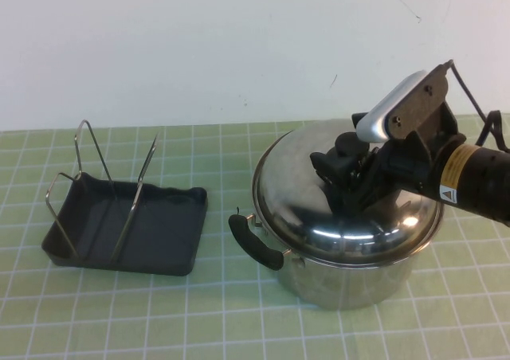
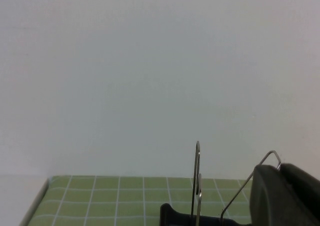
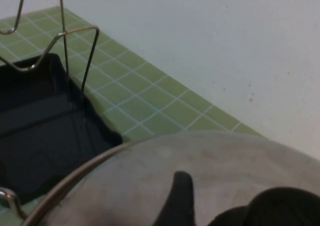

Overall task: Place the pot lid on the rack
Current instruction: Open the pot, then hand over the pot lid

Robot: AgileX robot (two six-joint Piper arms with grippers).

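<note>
My right gripper should next grab the pot lid by its narrow black knob [image 3: 283, 207], since the lid's smooth steel dome is far wider than the gripper's fingers.
The pot lid [image 1: 374, 217], a shiny steel dome with a black knob [image 3: 280, 208], sits on the steel pot [image 1: 358, 276] right of centre. My right gripper [image 1: 344, 177] is down on the lid's middle. It is open around the knob, and one finger [image 3: 179, 198] stands a small gap beside it. The rack [image 1: 127, 225], thin wire uprights in a dark tray, stands empty to the left of the pot and also shows in the right wrist view [image 3: 40, 116]. My left gripper [image 2: 282, 193] is out of the high view, with its dark fingers together beside a rack wire [image 2: 197, 186].
The pot's black handle [image 1: 255, 240] points toward the rack, with a narrow strip of green checked mat [image 1: 223, 312] between them. A white wall [image 1: 199, 41] runs along the back of the mat. The right arm [image 1: 470, 181] reaches in from the right edge.
</note>
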